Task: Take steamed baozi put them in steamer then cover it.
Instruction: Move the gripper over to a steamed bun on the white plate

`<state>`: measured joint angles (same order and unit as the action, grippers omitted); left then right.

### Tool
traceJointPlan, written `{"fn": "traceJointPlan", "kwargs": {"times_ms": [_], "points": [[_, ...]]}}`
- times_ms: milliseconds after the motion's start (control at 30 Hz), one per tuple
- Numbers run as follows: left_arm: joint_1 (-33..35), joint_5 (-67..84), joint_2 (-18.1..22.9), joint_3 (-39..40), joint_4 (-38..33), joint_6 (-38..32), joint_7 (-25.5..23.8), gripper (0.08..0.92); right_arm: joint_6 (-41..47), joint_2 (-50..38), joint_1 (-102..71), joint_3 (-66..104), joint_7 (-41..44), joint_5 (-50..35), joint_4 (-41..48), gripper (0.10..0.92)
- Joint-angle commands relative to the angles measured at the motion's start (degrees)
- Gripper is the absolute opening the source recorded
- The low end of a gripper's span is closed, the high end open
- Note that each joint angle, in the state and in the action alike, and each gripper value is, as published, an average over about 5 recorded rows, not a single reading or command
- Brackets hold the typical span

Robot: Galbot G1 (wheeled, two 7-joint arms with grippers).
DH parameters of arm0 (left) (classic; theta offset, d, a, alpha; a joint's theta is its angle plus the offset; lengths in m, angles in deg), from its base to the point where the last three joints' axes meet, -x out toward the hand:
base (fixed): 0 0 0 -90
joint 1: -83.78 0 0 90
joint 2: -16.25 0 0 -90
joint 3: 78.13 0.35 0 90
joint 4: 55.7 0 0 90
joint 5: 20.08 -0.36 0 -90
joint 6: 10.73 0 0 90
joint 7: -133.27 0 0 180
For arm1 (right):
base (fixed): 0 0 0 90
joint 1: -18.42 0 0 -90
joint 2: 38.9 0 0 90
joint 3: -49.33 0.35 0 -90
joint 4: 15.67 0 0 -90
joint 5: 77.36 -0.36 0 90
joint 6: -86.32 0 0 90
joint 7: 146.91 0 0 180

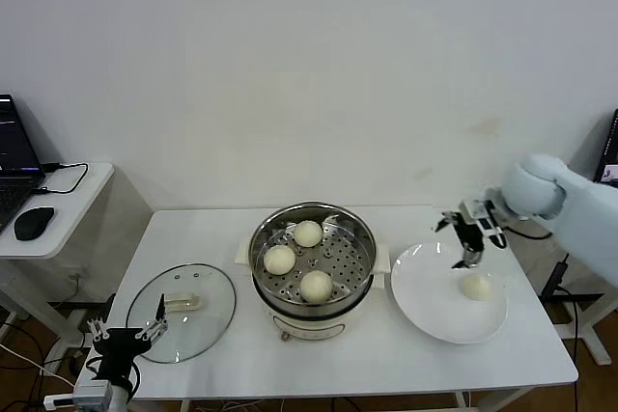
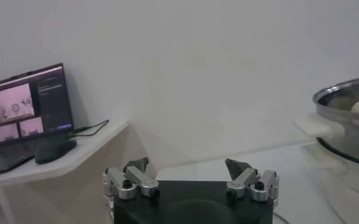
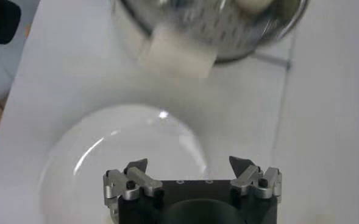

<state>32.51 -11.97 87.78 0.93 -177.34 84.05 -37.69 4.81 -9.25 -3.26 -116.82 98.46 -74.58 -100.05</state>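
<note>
The robot should fill the steamer (image 1: 359, 256), so its right gripper should next grab the last baozi by its rounded body (image 1: 477, 287).
The steamer (image 1: 359, 256) stands mid-table with three steamed baozi (image 1: 308, 233) on its perforated bottom. A fourth baozi (image 1: 476, 286) lies on the white plate (image 1: 430, 308) to its right. My right gripper (image 1: 462, 241) hovers open over the plate's far rim, just above and behind that bun, holding nothing. In the right wrist view the right gripper (image 3: 188, 162) is over the plate (image 3: 106, 158), with the steamer (image 3: 228, 27) beyond. The cover (image 1: 208, 320) lies flat at the left. My left gripper (image 1: 126, 327) waits open at the table's front-left corner; the left gripper (image 2: 186, 162) is empty.
A side table (image 1: 82, 190) at the far left carries a laptop (image 2: 27, 109) and a mouse (image 1: 34, 223). The steamer's cream side handle (image 3: 179, 52) juts toward the plate. A wall stands close behind the table.
</note>
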Motion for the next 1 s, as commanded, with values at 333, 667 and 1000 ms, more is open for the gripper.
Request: {"fn": "traceJointPlan", "kwargs": {"times_ms": [333, 667, 1000], "points": [[0.84, -0.22, 0.09, -0.73, -0.29, 0.08, 0.01, 0.823, -4.83, 0.89, -24.74, 20.39, -1.19, 15.10, 13.69, 0.823], [1.04, -0.28, 0.25, -0.91, -0.20, 0.07, 0.00, 0.823, -4.63, 6.00, -25.39, 20.71, -3.08, 17.07, 18.59, 0.823], [0.64, -0.24, 0.26, -0.83, 0.17, 0.07, -0.04, 0.823, -3.26, 9.32, -24.42, 20.46, -4.41, 17.30, 21.36, 0.822]]}}
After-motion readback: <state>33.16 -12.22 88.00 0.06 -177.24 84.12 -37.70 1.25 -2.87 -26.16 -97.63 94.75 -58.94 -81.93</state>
